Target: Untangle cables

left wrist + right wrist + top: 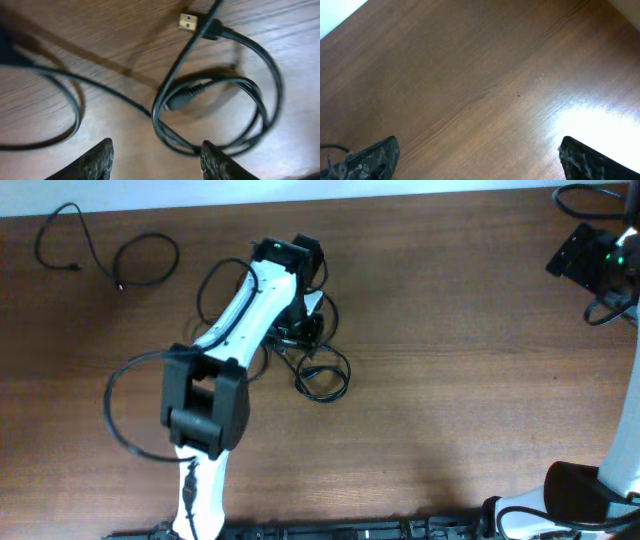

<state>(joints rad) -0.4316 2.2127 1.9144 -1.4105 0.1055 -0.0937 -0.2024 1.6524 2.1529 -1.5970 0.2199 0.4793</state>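
The robot's left gripper should next grab the cable at the loops' near edge, so that the loops and USB plug [188,22] stay free to untangle.
A tangle of thin black cables [322,372] lies at the table's middle. My left gripper [303,328] hangs over its upper edge. In the left wrist view the left gripper [157,146] is open and empty just above the wood. Looped cords [257,97] lie just ahead of it, close to its right finger. A bare USB plug [188,22] and a grey-tipped plug [181,98] show there too. A single separate cable lies at the far left, curving from a loose end into a loop [176,252]. My right gripper [565,258] is open and empty over bare wood [480,145].
The left arm's own thicker black wire [112,405] loops out beside its elbow. The table's far edge [300,202] runs along the top against a white surface. The right arm's base [575,495] sits at the bottom right.
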